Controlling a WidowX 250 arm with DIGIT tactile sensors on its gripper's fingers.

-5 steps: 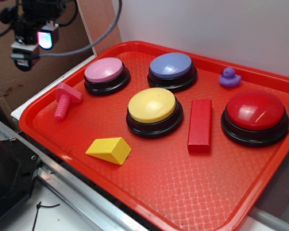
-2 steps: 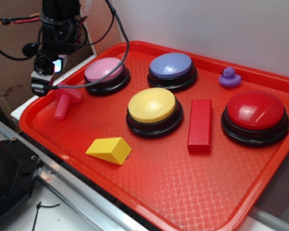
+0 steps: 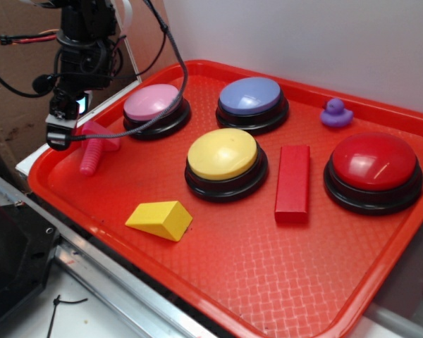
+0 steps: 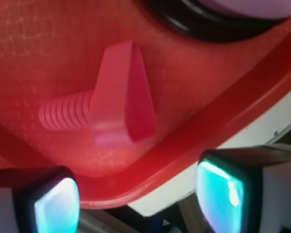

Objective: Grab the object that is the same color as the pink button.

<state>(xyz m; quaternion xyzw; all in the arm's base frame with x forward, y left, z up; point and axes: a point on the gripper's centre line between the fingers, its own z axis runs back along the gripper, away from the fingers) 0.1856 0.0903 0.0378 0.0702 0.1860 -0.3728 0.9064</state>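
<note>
My gripper picks up the pink toy bolt by its flat head (image 3: pixel 99 134) next, since the bolt is the object that matches the pink button (image 3: pixel 152 102).
The pink toy bolt (image 3: pixel 96 147) lies on its side at the left end of the red tray (image 3: pixel 268 282), its flat head toward the pink button (image 3: pixel 152 102). In the wrist view the bolt (image 4: pixel 119 102) fills the middle, with its ribbed shaft pointing left. My gripper (image 3: pixel 62 123) hangs open just left of the bolt's head, over the tray's left rim. In the wrist view its two fingertips (image 4: pixel 53 204) stand wide apart at the bottom, with nothing between them but the tray rim (image 4: pixel 194 141).
On the tray are a purple-blue button (image 3: pixel 251 96), a yellow button (image 3: pixel 223 155), a red button (image 3: pixel 374 162), a red block (image 3: pixel 293 183), a yellow wedge (image 3: pixel 159 218) and a purple duck (image 3: pixel 335 113). A brown board stands behind the arm on the left.
My gripper has come down and to the right from high at the far left to just beside the bolt's head. Nothing on the tray has moved.
</note>
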